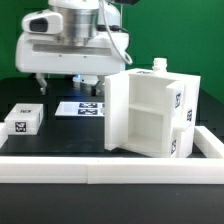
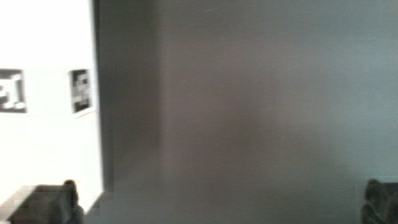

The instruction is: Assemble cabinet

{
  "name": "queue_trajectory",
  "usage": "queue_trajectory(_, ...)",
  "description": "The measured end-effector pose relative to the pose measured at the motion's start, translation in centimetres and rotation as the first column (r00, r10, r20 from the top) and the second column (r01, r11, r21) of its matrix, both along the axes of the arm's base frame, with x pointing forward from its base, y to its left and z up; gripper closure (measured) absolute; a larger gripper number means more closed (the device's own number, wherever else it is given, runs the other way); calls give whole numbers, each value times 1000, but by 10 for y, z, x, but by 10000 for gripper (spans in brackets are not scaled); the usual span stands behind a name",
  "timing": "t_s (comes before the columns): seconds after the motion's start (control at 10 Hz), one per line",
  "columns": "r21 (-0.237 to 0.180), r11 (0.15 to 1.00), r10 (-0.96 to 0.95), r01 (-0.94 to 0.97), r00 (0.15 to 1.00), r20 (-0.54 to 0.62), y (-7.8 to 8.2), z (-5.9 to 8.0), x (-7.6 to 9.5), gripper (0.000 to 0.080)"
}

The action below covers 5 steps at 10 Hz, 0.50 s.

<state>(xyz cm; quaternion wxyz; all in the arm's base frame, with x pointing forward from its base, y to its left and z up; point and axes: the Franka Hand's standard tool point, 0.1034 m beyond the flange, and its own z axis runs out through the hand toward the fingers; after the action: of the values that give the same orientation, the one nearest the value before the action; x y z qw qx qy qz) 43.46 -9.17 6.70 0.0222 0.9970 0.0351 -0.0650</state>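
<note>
I will grab the small white tagged block by its long sides next, to top the cabinet with it.
The cabinet is a large white box that stands upright on the black table at the exterior view's right. Its open front shows inner shelves, and tags mark its right side. My gripper hangs to the left of the cabinet, above the table near the marker board, apart from everything. In the wrist view the gripper is open and empty, with its dark fingertips far apart at the frame's edges. The cabinet is out of the wrist view.
A small white tagged block lies at the exterior view's left. A long low white rail edges the table's front. The small white block with its tags shows at the edge of the wrist view, beside blurred dark table.
</note>
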Motion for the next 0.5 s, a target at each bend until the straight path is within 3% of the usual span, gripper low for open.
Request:
queue_trajectory(0.3,2,1000,15,-15,1000,-3,-21,0,-4,2)
queue_trajectory(0.4,10,997,70,-70,998,-7,-36,-2,-4,2)
queue_trajectory(0.5,25,996,90,-90,996,-15,-64,-11,-7,2)
